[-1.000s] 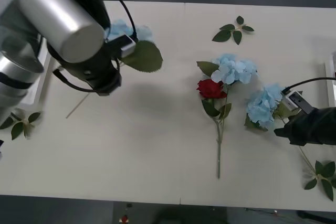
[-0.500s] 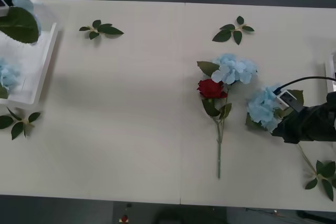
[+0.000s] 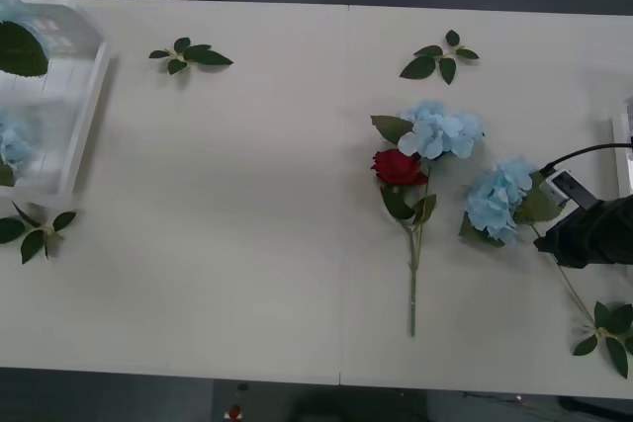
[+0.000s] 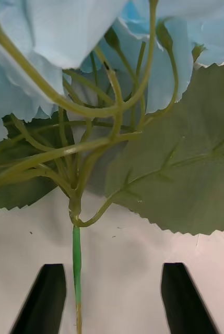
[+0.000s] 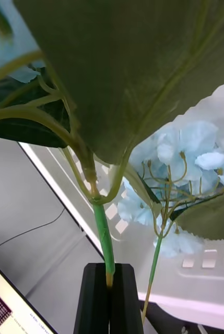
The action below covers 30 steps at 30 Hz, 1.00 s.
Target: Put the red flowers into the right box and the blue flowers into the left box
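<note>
The blue flower has a wide, petalled head that is too delicate to squeeze. My right gripper should grab the flower by its bare green stem (image 4: 77, 267) next.
My left gripper (image 5: 110, 292) is shut on the green stem of a blue flower (image 5: 98, 219), held over the left box (image 3: 84, 106); its big leaf (image 3: 20, 47) shows at the far left. Another blue flower (image 5: 185, 156) lies inside that box. My right gripper (image 4: 114, 308) is open, black fingers (image 4: 187, 297) on either side of the stem of a blue flower (image 3: 499, 198) lying on the table at the right. In the front view this gripper (image 3: 554, 239) sits just to the right of that flower head. A red flower (image 3: 399, 166) lies mid-table, touching a fourth blue flower (image 3: 442, 128). The right box (image 3: 623, 150) shows as a thin rim.
Loose green leaf sprigs lie at the back left (image 3: 190, 54), back centre (image 3: 440, 58), front left (image 3: 35, 232) and front right (image 3: 605, 331). The wide left middle of the white table (image 3: 237, 224) is bare.
The left arm swung from the left part of the table to the far left, carrying its blue flower over the left box. The right gripper shifted slightly right along the stem.
</note>
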{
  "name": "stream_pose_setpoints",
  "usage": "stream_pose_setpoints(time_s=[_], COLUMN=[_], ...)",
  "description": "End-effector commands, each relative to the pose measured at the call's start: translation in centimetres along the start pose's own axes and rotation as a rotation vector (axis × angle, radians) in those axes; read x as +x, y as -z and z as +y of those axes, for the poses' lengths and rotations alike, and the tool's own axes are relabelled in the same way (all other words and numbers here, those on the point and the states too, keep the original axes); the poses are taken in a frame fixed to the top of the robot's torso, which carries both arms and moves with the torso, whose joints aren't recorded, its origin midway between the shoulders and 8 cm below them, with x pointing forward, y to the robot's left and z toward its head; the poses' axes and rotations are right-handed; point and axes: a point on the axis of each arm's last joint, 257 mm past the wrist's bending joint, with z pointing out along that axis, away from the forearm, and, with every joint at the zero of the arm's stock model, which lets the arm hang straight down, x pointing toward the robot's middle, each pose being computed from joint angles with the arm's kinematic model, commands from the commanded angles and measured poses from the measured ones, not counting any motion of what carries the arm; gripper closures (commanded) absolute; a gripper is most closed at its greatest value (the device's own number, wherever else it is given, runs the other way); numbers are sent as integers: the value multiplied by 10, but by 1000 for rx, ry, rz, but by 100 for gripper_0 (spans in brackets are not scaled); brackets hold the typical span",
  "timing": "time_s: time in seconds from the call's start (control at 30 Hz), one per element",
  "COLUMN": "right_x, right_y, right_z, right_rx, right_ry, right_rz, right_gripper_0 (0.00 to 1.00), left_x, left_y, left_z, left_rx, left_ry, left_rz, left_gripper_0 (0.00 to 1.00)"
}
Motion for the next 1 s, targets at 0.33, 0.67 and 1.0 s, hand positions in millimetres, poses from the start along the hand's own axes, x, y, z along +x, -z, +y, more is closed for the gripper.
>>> stream_pose_setpoints(time_s=[0.33,0.67,1.0], right_x=[0,0,-16], right_y=[-10,-32,-24], right_z=[5,10,6], right_rx=[-3,6,7], right_ry=[-50,-4,18], right_rz=[-6,1,-32], right_gripper_0=[71,100,100], left_x=[-23,-49,-138], left_y=[-13,47,132], left_z=[29,6,-93], left_rx=[-118,183,483], left_ry=[-40,-67,-33], left_rz=[-100,-336,-686], left_gripper_0=[25,15,15])
